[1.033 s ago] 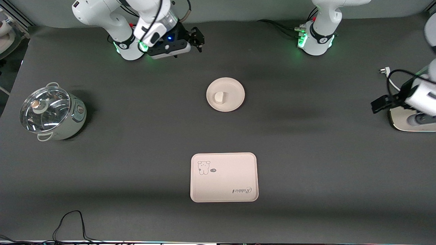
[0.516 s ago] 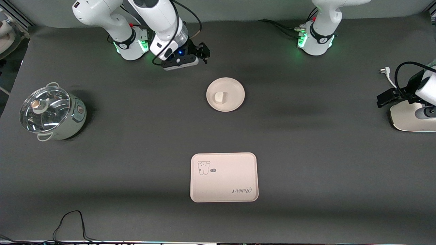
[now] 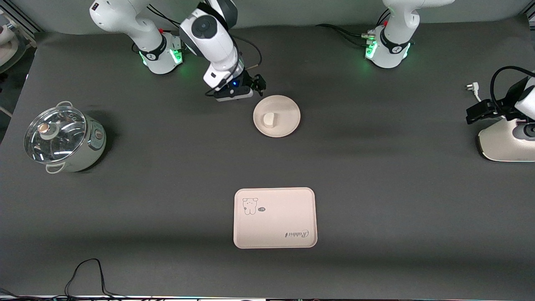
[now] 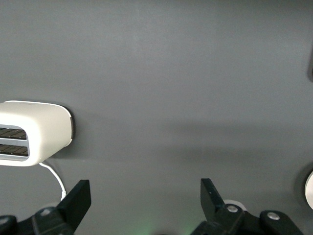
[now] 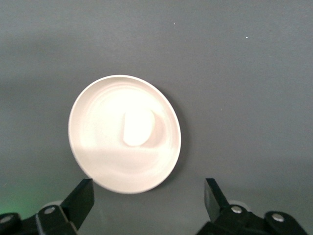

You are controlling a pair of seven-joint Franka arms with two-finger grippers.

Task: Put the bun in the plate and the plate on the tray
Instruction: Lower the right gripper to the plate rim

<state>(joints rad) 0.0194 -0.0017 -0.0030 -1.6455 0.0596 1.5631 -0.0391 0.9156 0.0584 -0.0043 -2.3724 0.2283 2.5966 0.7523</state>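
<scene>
My right gripper grabs the plate by its rim [image 3: 256,109] next, to keep the bun [image 3: 268,119] undisturbed on the way to the tray.
The round cream-white plate [image 3: 290,113] lies on the dark table, farther from the front camera than the tray [image 3: 274,225]. The off-white bun [image 3: 268,119] lies in the plate. The rectangular tray with the bear drawing and "Rabbit" script holds nothing. My right gripper [image 3: 258,83] is open and empty, in the air just beside the plate's rim on the side toward the robots' bases. The right wrist view shows the plate [image 5: 98,122] and the bun [image 5: 138,128] ahead of the gripper [image 5: 146,190]. My left gripper [image 3: 471,116] is open and empty by the white toaster.
A pale green pot with a glass lid [image 3: 62,138] stands at the right arm's end of the table. A white toaster [image 3: 501,144] stands at the left arm's end and shows in the left wrist view [image 4: 34,132]. A black cable [image 3: 87,271] lies near the front edge.
My right gripper has swung from near its base out to the plate's rim. My left gripper has drawn back a little toward the toaster. Plate, bun and tray have not moved.
</scene>
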